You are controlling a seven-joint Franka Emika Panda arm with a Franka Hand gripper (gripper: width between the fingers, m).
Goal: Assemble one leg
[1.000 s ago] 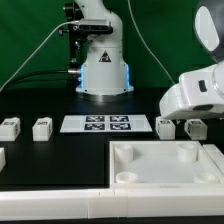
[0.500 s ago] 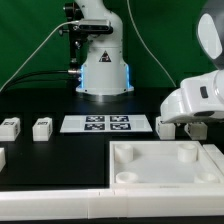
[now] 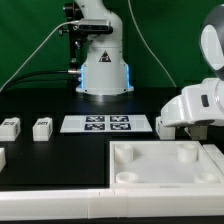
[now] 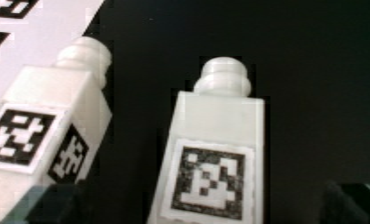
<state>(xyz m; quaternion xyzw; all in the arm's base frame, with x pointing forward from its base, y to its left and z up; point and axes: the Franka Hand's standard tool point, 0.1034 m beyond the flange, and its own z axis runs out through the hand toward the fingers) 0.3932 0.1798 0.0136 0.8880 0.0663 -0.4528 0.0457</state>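
The gripper will hold the leg by its tagged body, so the leg's round threaded end stays free to go into the tray's socket.
In the wrist view two white legs lie side by side on the black table, each with a tag on its face. One leg lies between my gripper's dark fingertips, which stand apart on either side of it; the gripper is open and not gripping. The other leg lies beside it. In the exterior view the gripper hangs low over the legs at the right, mostly hiding them. Two more legs lie at the left.
The marker board lies at the middle back, its corner also in the wrist view. A large white tray-like piece with round sockets fills the front. The robot base stands behind. Another white part sits at the left edge.
The arm's hand has come down and slightly toward the exterior view's right, closer over the legs at the right. Nothing else has moved.
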